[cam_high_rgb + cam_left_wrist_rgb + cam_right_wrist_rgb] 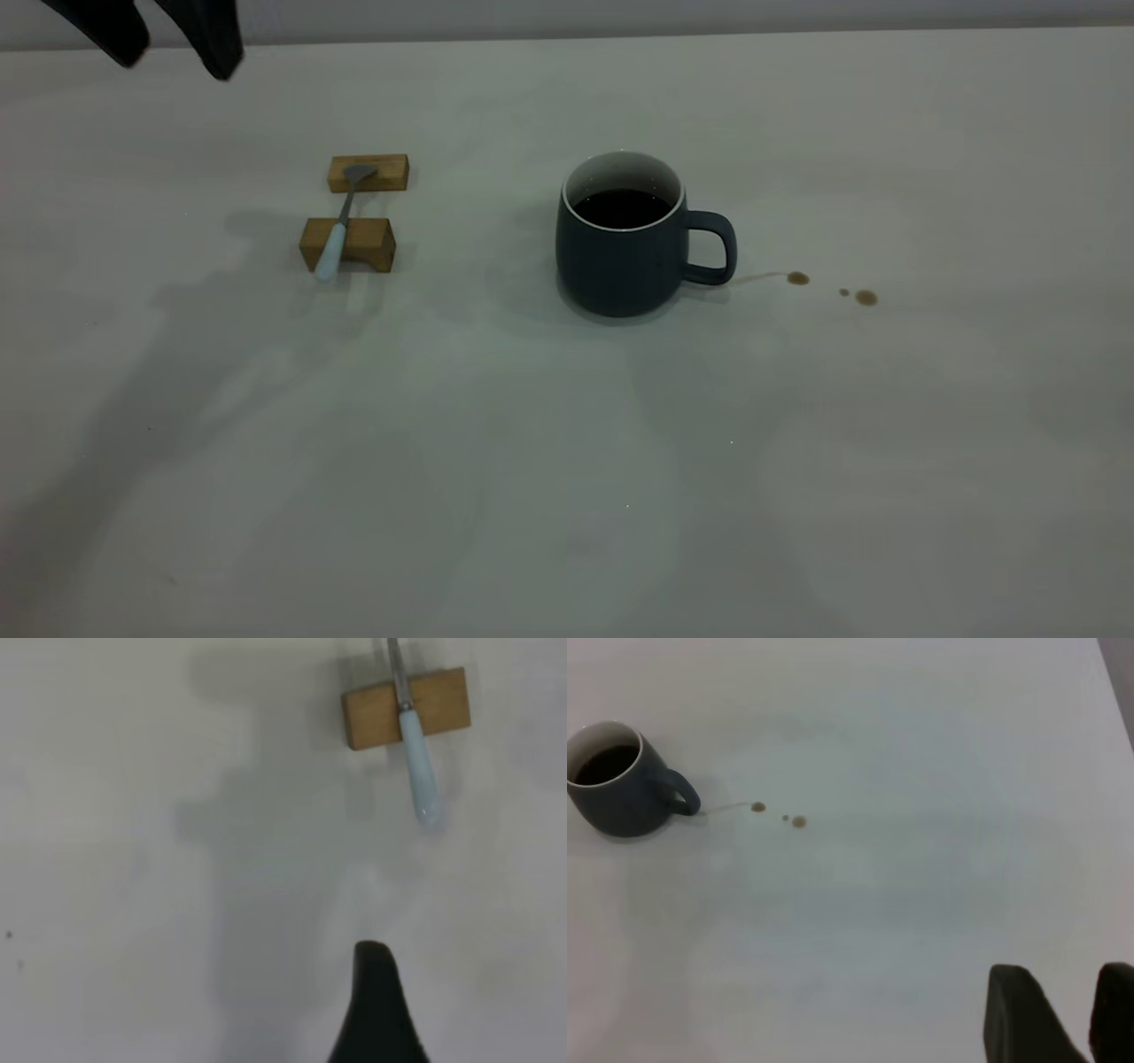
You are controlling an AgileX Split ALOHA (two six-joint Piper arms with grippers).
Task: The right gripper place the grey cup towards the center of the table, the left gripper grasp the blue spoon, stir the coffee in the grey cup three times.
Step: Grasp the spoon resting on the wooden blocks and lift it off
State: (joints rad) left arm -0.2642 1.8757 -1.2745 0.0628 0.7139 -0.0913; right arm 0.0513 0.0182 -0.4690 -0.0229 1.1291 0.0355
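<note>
My left gripper takes hold of the blue spoon by its pale blue handle (330,253) next, to stir the coffee in the grey cup (625,257).
The grey cup (625,257) stands upright near the middle of the table (567,496), handle toward the right, with dark coffee (620,208) inside. The blue spoon (339,226) lies across two wooden blocks, pale handle toward the front and bowl on the far block. My left gripper (177,58) hangs open and holding nothing at the far left corner, well behind the spoon. The left wrist view shows the spoon (418,771) and one dark finger (376,1001). In the right wrist view my right gripper (1063,983) is open and holding nothing, far from the cup (620,802).
Two brown wooden blocks (368,173) (350,244) carry the spoon. Small brown drops (797,278) (866,298) and a thin streak mark the table right of the cup's handle. The table's far edge runs along the top of the exterior view.
</note>
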